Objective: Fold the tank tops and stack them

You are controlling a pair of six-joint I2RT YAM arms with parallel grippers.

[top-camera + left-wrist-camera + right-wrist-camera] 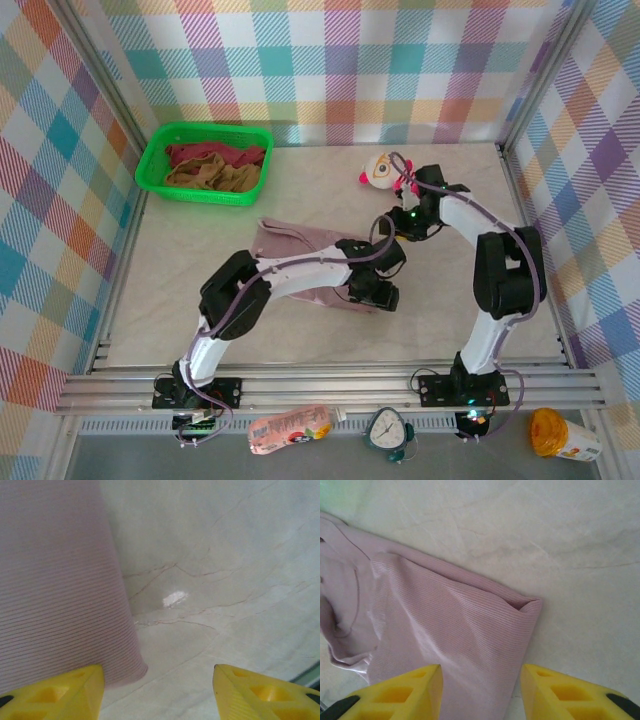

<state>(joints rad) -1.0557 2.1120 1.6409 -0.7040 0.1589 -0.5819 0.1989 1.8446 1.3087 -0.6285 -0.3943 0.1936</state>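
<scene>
The left gripper will next grab the mauve-pink tank top's rounded near corner (134, 671). Then both grippers can fold that edge of the tank top over.
The mauve-pink tank top (290, 240) lies folded in the middle of the table, partly under my left arm. My left gripper (377, 293) hovers at its right near corner; in the left wrist view it (157, 670) is open, the cloth's rounded corner (60, 605) lying by the left finger and bare table between the jaws. My right gripper (392, 228) is at the cloth's right far corner; in the right wrist view it (481, 669) is open above the folded edge (470, 630), gripping nothing. The tan-brown (215, 176) and maroon-red (215, 153) tank tops lie crumpled in the basket.
The green basket (152, 160) stands at the back left. A white-and-pink plush toy (380, 170) lies at the back, just beyond my right gripper. Plaid walls close the table on three sides. A bottle (290, 430), a clock (388, 430) and a yellow jar (562, 435) lie below the near rail.
</scene>
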